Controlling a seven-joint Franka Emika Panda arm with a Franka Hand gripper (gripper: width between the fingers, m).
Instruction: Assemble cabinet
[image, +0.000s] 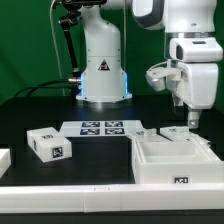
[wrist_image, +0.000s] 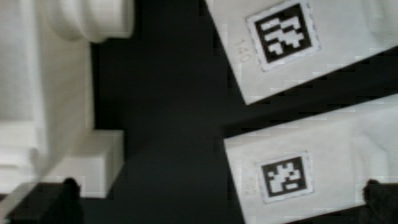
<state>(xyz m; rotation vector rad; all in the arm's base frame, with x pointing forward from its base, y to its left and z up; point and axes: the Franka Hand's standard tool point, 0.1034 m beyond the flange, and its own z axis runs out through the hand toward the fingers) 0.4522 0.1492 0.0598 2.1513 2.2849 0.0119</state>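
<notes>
The gripper picks up the white panel by its raised middle line (wrist_image: 370, 160) beside the tag next, to assemble the cabinet.
The cabinet (image: 170, 160), a large white box-shaped body with a small tag on its front face, stands at the front on the exterior view's right. My gripper (image: 191, 122) hangs just above and behind its far edge, over small white parts (image: 178, 133) lying there. In the wrist view my gripper (wrist_image: 214, 205) is open and empty, with the dark fingertips (wrist_image: 43, 200) far apart. Between and ahead of them are two flat white panels with tags, one near (wrist_image: 302, 165) and one farther (wrist_image: 294, 40). A rounded white body (wrist_image: 50, 90) lies beside them.
The marker board (image: 100, 128) lies mid-table in front of the robot base (image: 103, 75). A white block with tags (image: 48, 146) sits on the exterior view's left. Another white piece (image: 4, 160) is cut off at the left edge. A white table rim (image: 70, 202) runs along the front.
</notes>
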